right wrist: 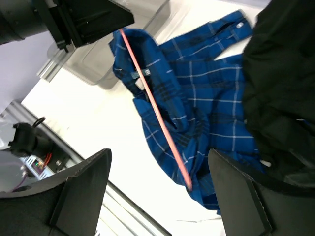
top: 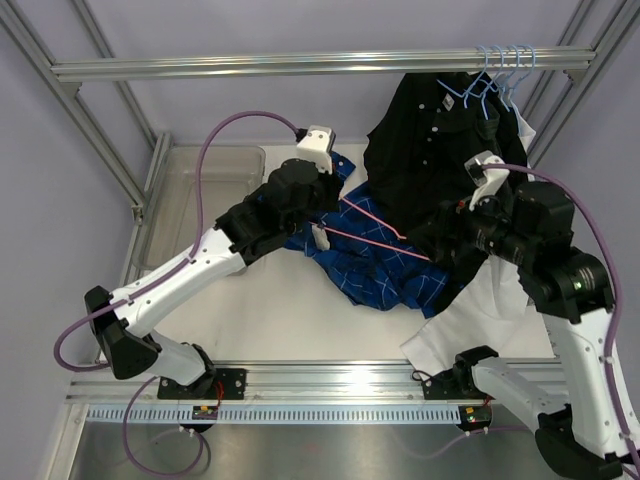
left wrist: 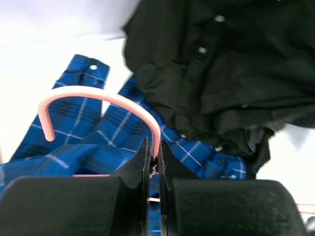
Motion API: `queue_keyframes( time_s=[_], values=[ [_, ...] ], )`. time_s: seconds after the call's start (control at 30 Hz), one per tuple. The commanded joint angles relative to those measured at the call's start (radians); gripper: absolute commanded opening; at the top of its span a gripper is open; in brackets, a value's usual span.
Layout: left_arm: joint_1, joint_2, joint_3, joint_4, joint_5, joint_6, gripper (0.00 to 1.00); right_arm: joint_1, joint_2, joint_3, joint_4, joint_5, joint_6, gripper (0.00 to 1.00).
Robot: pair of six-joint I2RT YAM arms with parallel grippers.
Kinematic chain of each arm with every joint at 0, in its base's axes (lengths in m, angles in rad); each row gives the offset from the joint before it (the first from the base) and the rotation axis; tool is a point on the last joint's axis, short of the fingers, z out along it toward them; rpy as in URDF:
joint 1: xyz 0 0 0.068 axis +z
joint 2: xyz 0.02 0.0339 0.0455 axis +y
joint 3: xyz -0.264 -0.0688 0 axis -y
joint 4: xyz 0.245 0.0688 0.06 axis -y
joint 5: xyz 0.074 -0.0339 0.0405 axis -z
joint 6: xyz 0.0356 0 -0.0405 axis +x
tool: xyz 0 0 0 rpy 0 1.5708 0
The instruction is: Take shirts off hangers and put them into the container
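Observation:
I will next use my right gripper to grab the straight wire of the pink-red hanger (top: pixel 375 222), away from the hanger's hook, so the hook stays free to hang on the bar.
The royal blue plaid shirt (top: pixel 375 265) lies crumpled on the table, partly under a black shirt (top: pixel 430 140) that hangs from the rail. A pink-red hanger (top: pixel 375 222) is still threaded through the blue shirt. My left gripper (top: pixel 320 230) is shut on the hanger's neck just below its hook (left wrist: pixel 98 96), above the blue shirt (left wrist: pixel 78 128). Over the shirt's right edge, my right gripper (top: pixel 450 232) is open, and the hanger's straight wire (right wrist: pixel 157 123) runs between its fingers (right wrist: pixel 83 187) without touching them. The translucent container (top: pixel 200 190) sits at the back left.
Several light blue hangers (top: pixel 500 65) hook over the metal rail (top: pixel 300 65) at the back right, with black shirts on them. A large white cloth (top: pixel 480 320) lies under my right arm near the front edge. Frame posts stand at both sides.

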Motion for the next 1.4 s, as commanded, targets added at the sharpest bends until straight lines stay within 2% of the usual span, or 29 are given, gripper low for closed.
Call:
queue_keyframes(
  time_s=[0.0,0.07,0.17,0.3,0.33,0.43,0.47,0.57,0.6,0.7,0.73,0.83,0.87,1.1,1.23,1.33,1.37],
  values=[
    [-0.035,0.015,0.076,0.070,0.009,0.026,0.00,-0.002,0.077,-0.022,0.044,-0.172,-0.085,0.87],
    [-0.050,0.034,0.097,0.071,0.008,0.024,0.00,0.015,0.122,-0.025,0.059,-0.223,-0.077,0.86],
    [-0.069,0.061,0.131,0.071,0.005,0.028,0.00,0.070,0.166,-0.029,0.067,-0.213,-0.082,0.81],
    [-0.074,0.077,0.155,0.068,-0.011,0.023,0.00,0.123,0.202,-0.059,0.085,-0.183,-0.078,0.68],
    [-0.075,0.075,0.157,0.068,-0.014,0.024,0.00,0.129,0.203,-0.067,0.102,-0.180,-0.072,0.57],
    [-0.074,0.068,0.151,0.067,-0.020,0.029,0.00,0.136,0.191,-0.096,0.127,-0.171,-0.071,0.36],
    [-0.075,0.065,0.148,0.067,-0.021,0.028,0.00,0.138,0.186,-0.099,0.128,-0.165,-0.071,0.21],
    [-0.075,0.042,0.122,0.067,-0.014,0.020,0.02,0.138,0.166,-0.107,0.118,-0.142,-0.071,0.00],
    [-0.075,0.037,0.114,0.067,-0.012,0.018,0.06,0.138,0.157,-0.107,0.111,-0.130,-0.071,0.00],
    [-0.075,-0.001,0.086,0.064,-0.011,0.020,0.33,0.138,0.137,-0.104,0.079,-0.128,-0.077,0.00],
    [-0.075,-0.024,0.071,0.062,-0.012,0.020,0.52,0.138,0.130,-0.101,0.059,-0.130,-0.077,0.00],
    [-0.075,-0.058,0.056,0.044,-0.024,0.020,0.81,0.138,0.102,-0.104,0.021,-0.127,-0.077,0.00],
    [-0.075,-0.079,0.047,0.038,-0.029,0.018,0.97,0.138,0.079,-0.102,0.007,-0.123,-0.075,0.00],
    [-0.074,-0.204,-0.022,-0.031,-0.035,-0.002,0.99,0.138,0.013,-0.052,-0.164,0.008,-0.085,0.00],
    [-0.074,-0.293,-0.065,-0.070,0.000,-0.028,0.99,0.138,0.016,-0.015,-0.188,0.087,-0.079,0.00],
    [-0.074,-0.380,-0.133,-0.094,0.000,-0.040,0.99,0.138,0.040,0.065,-0.227,0.090,-0.077,0.00],
    [-0.074,-0.402,-0.153,-0.114,-0.014,-0.041,0.99,0.138,0.057,0.136,-0.255,0.090,-0.080,0.00]
  ],
)
